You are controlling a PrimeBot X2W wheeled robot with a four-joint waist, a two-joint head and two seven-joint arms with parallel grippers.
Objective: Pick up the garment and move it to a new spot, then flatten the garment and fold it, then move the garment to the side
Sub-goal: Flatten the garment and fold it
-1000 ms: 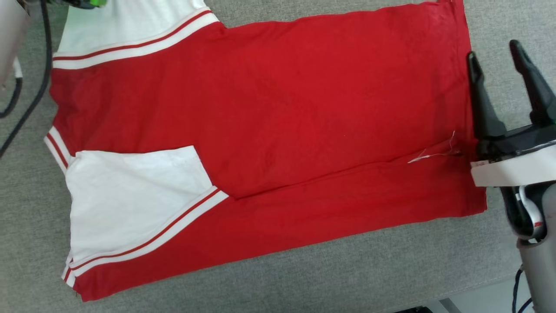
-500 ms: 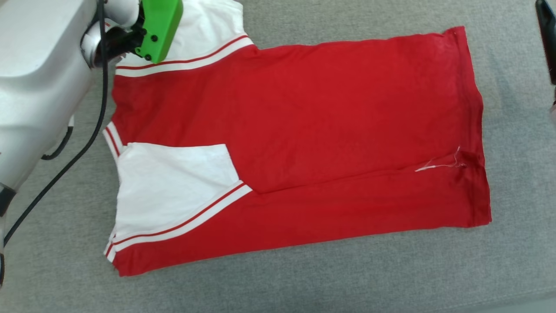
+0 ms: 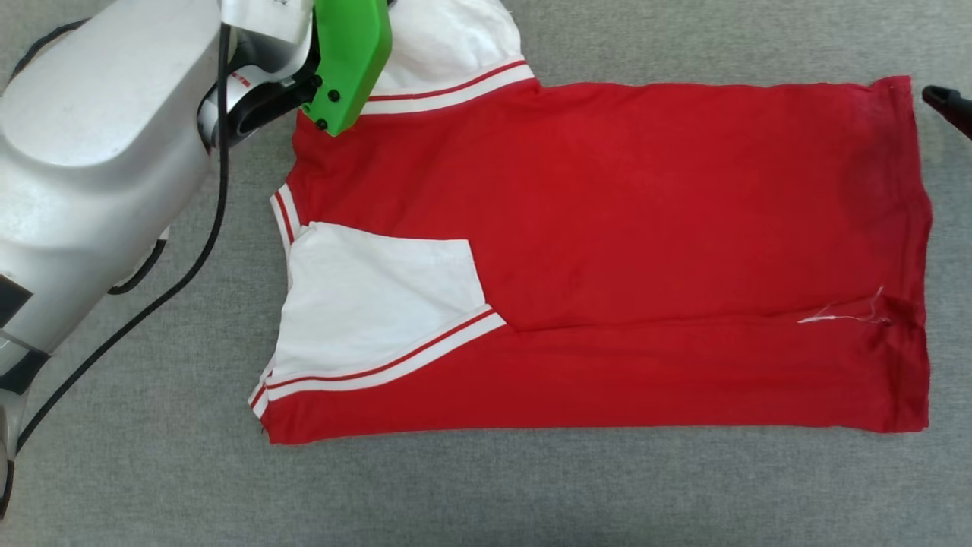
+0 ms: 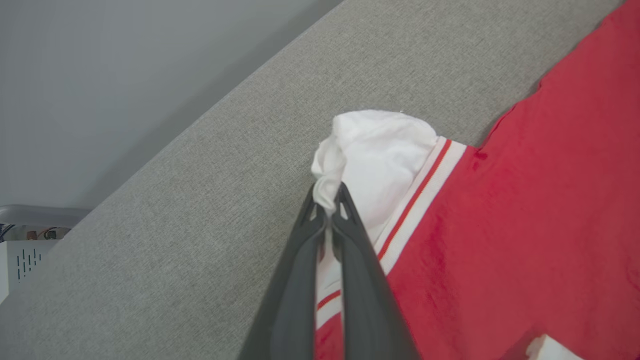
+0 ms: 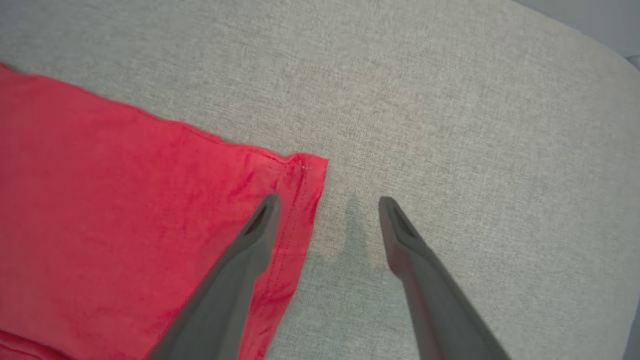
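The garment's edge offers a free border at its hem corner (image 3: 899,91), and the garment's red body (image 3: 683,182) lies flat, so my right gripper will grab the garment by that corner next.
The red garment (image 3: 645,213) lies flat on the grey cloth surface, neck end to the left and hem to the right. Its near long side is folded over, and one white sleeve (image 3: 380,296) rests on top. My left gripper (image 4: 327,199) is shut on the bunched edge of the far white sleeve (image 4: 380,150), lifting it slightly. In the head view a green wrist part (image 3: 349,53) covers that grip. My right gripper (image 5: 327,205) is open and hovers over the hem's far corner (image 5: 305,167), one finger above the red cloth, the other above bare surface. Its fingertip (image 3: 942,99) shows in the head view. The lettering is hidden.
The grey surface (image 3: 531,494) extends on all sides of the garment. Its far edge (image 4: 200,125) runs diagonally before a pale wall. A black cable (image 3: 190,258) hangs along my left arm (image 3: 91,175). A loose white thread (image 3: 835,317) lies near the hem.
The head camera has shifted, so the garment sits further right in the picture. My right gripper has gone from beside the hem's middle to its far corner. The far sleeve has bunched up.
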